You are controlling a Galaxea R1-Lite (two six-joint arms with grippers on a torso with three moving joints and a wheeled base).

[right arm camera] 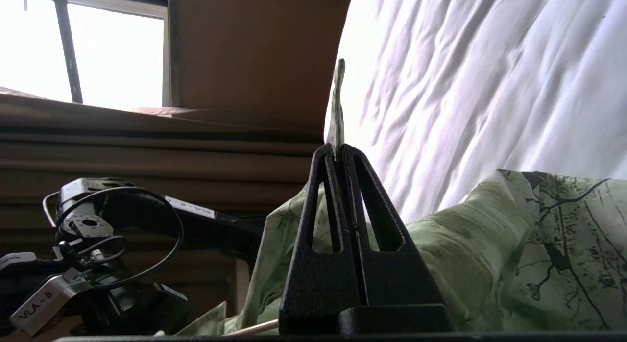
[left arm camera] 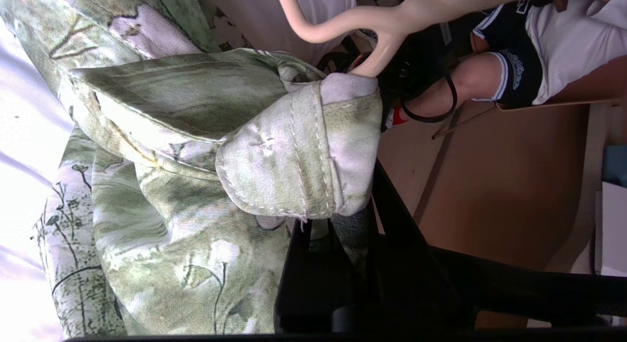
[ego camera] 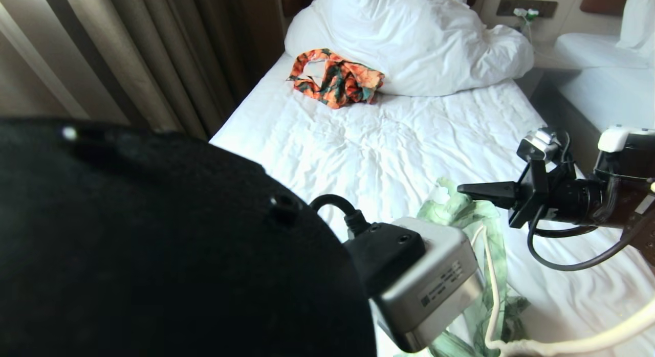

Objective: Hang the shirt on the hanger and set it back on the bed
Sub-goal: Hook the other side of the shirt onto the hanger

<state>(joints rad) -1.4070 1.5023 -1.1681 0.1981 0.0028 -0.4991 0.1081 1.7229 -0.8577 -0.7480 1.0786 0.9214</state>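
Observation:
The shirt's edge (ego camera: 451, 186) will slip out of my right gripper as I raise it next, since only the tips of the fingers pinch the cloth.
The green flower-print shirt (ego camera: 481, 229) hangs bunched over the near part of the bed (ego camera: 368, 147). The cream hanger (ego camera: 492, 290) is only partly in it, with one arm sticking out to the right. One of its arms goes into the collar (left arm camera: 294, 156) in the left wrist view; its hook (left arm camera: 387, 23) and other arm are outside. My left gripper (left arm camera: 318, 227) is shut on the shirt just under the collar; in the head view its own wrist camera hides it. Pointing sideways from the right, my right gripper (ego camera: 462, 189) is shut on a thin edge of the shirt (right arm camera: 337, 102), which sticks out past the tips (right arm camera: 336, 153).
A smaller orange and dark green garment (ego camera: 335, 81) lies against the bunched white duvet (ego camera: 419, 40). Brown curtains (ego camera: 153, 50) hang along the bed's left side, and a second white bed (ego camera: 604, 86) stands at the right. A seated person (left arm camera: 514, 72) shows past the shirt.

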